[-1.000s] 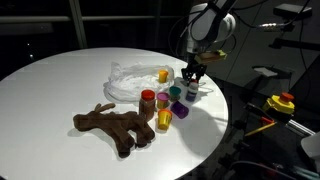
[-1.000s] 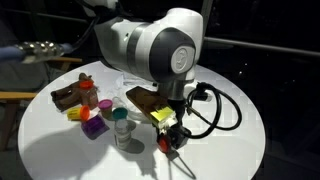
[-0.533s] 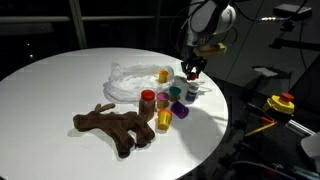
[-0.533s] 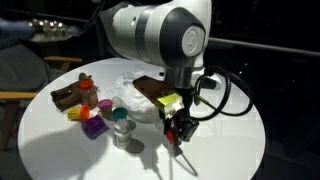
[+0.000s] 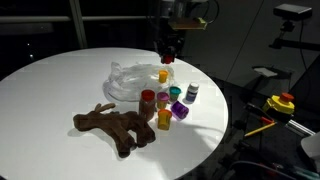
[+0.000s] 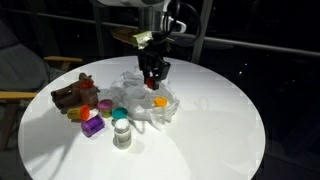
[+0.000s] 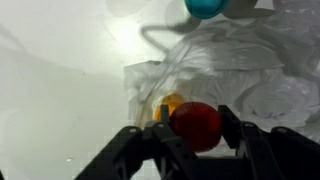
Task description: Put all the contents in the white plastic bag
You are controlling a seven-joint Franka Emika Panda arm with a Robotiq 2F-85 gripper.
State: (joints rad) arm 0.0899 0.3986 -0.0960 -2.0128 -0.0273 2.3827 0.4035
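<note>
The round red object would fall onto the yellow-orange jar below at the bag's edge if I opened now, so my gripper should keep holding the round red object first.
My gripper is shut on a small red object and hangs just above the crumpled white plastic bag. Both exterior views show the gripper over the bag. A yellow-orange jar lies at the bag under the red object. The brown plush toy lies on the table. Beside it stand the other jars: orange, yellow, purple, green and white.
Everything rests on a round white table with dark surroundings. The jar cluster stands between the plush toy and the table's edge. A yellow and red object sits off the table on a side stand.
The gripper has risen from beside the jar cluster and carried the small red object across to a spot over the bag. The grip has stayed the same.
</note>
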